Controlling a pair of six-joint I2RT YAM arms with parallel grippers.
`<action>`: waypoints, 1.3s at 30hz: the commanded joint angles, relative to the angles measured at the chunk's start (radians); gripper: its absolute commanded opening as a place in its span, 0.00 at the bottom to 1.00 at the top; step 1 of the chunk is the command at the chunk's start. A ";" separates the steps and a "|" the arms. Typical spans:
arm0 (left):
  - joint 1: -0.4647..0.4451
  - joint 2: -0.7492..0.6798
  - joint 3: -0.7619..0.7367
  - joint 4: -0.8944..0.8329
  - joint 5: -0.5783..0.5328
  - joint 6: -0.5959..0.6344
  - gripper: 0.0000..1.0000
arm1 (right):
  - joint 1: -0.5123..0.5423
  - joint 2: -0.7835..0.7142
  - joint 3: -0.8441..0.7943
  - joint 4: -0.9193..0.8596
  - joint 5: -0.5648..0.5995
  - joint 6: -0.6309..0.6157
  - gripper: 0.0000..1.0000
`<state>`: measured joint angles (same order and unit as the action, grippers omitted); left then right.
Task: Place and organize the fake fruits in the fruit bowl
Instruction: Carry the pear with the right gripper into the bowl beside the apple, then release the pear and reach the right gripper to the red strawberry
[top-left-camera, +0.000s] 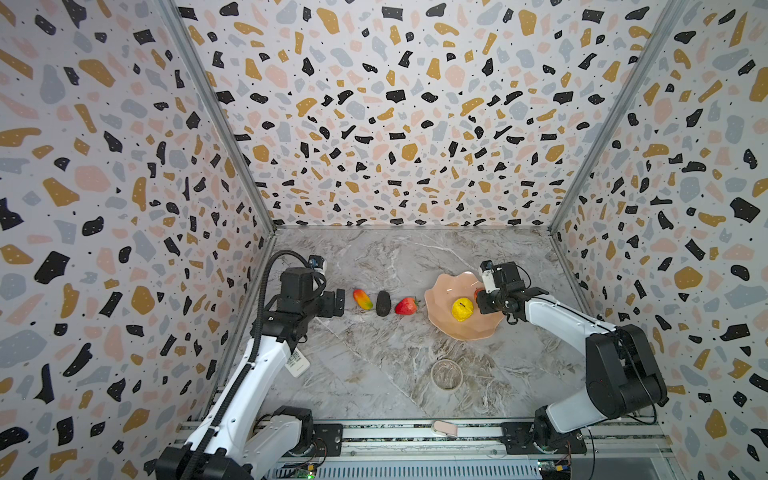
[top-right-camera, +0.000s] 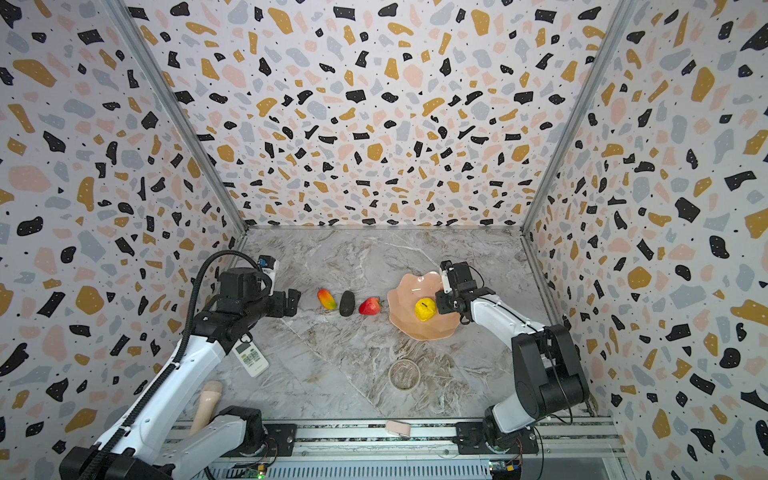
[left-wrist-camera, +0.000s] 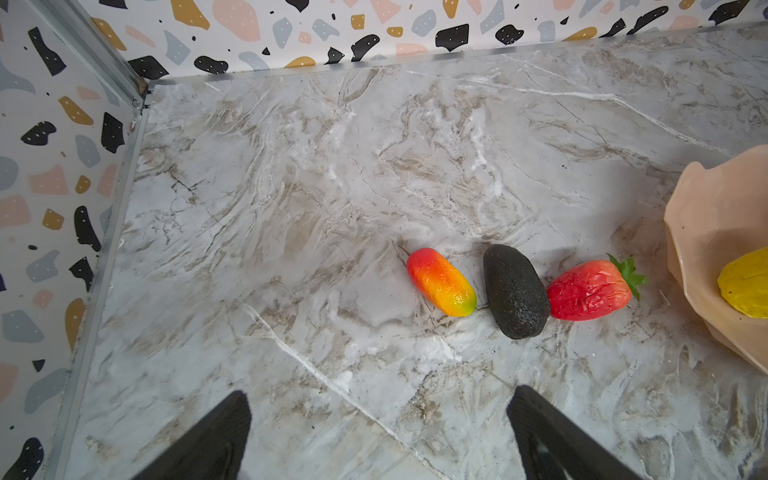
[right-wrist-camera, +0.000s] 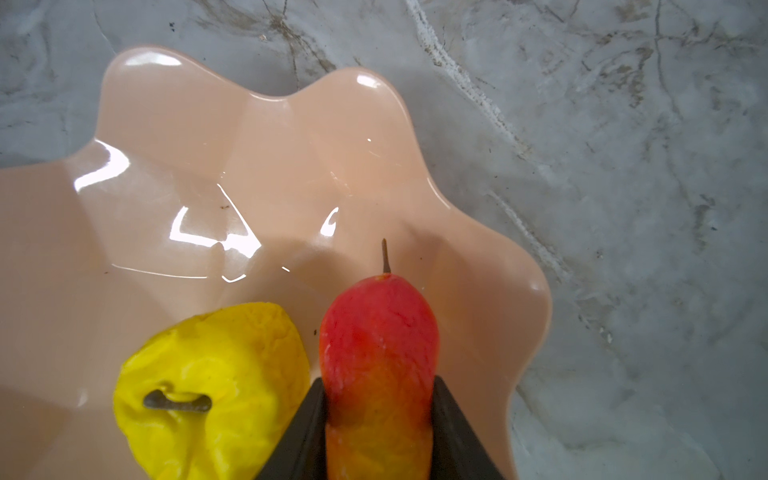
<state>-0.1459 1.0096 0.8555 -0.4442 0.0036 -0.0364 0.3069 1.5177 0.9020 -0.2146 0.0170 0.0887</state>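
I need to open my right gripper. The stem end of the red-orange mango is low inside the bowl's scalloped rim (top-left-camera: 493, 328), next to the yellow fruit.
The peach-pink fruit bowl (top-left-camera: 449, 286) (top-right-camera: 409, 291) (right-wrist-camera: 208, 145) stands on the right of the marble table. A bumpy yellow fruit (top-left-camera: 462, 309) (right-wrist-camera: 212, 374) lies inside it. My right gripper (right-wrist-camera: 379, 386) hangs over the bowl, shut on a red-orange mango (right-wrist-camera: 378, 332) beside the yellow fruit. Left of the bowl, a second mango (top-left-camera: 362, 299) (left-wrist-camera: 440, 282), a dark avocado (top-left-camera: 383, 303) (left-wrist-camera: 515, 291) and a red strawberry (top-left-camera: 406, 306) (left-wrist-camera: 586, 291) lie in a row. My left gripper (top-left-camera: 341, 301) (left-wrist-camera: 378, 399) is open and empty, just left of that row.
A small clear round dish (top-left-camera: 446, 374) sits nearer the front, below the bowl. A white remote control (top-right-camera: 250, 358) lies under the left arm, and a beige cylinder (top-right-camera: 208, 405) stands at the front left. Patterned walls close in three sides.
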 joint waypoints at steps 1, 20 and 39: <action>0.005 -0.011 -0.003 0.027 0.012 0.016 1.00 | -0.005 -0.027 -0.002 -0.007 0.015 -0.007 0.39; 0.005 -0.008 -0.001 0.024 0.013 0.016 1.00 | 0.027 -0.152 0.087 -0.109 0.035 -0.048 0.63; 0.003 -0.017 -0.004 0.024 0.018 0.015 1.00 | 0.452 0.340 0.568 -0.224 -0.147 -0.568 0.99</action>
<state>-0.1459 1.0100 0.8555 -0.4442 0.0086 -0.0360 0.7551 1.8210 1.4036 -0.3645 -0.0891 -0.3435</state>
